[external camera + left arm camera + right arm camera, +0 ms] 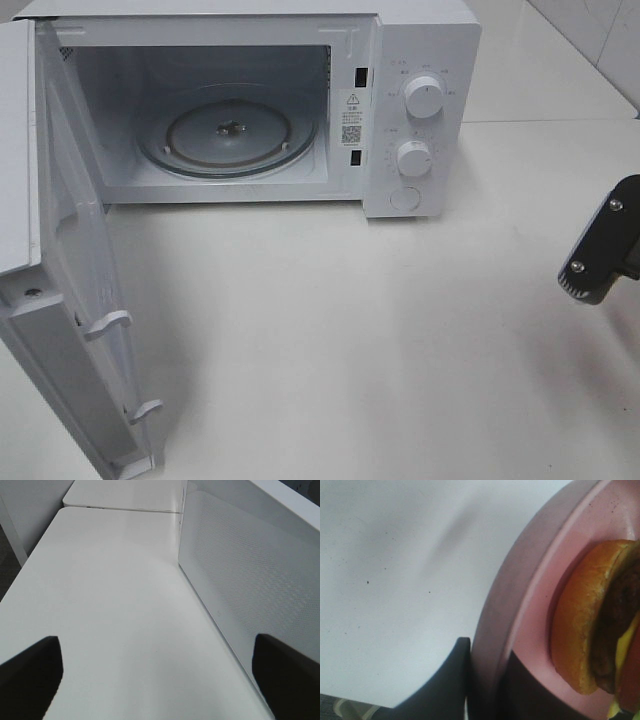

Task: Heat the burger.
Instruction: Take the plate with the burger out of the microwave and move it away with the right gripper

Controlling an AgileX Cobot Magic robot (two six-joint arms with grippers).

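The pink plate's rim (pixel 530 565) hangs above its shadow on the tabletop, so my right gripper stays closed on the plate for now. It should lower the plate about 11 cm first, then let go.
The burger (pixel 580 620) shows in the right wrist view with a golden-brown bun, a dark patty and a bit of yellow and red. It rests on a round pink plate (pixel 535 590). My right gripper (pixel 487 685) is shut on the plate's rim, one dark finger (pixel 452 680) outside and one inside. From the high camera the right arm's black end (pixel 600 250) shows at the right edge; the burger is out of that frame. My left gripper (pixel 160 680) is open wide over bare table, beside the door's outer face.
A white microwave (pixel 420 100) stands at the back with its cavity open and a glass turntable (pixel 228 130) inside. Its door (pixel 70 300) swings out to the front left. White tabletop (pixel 350 330) spreads in front of it.
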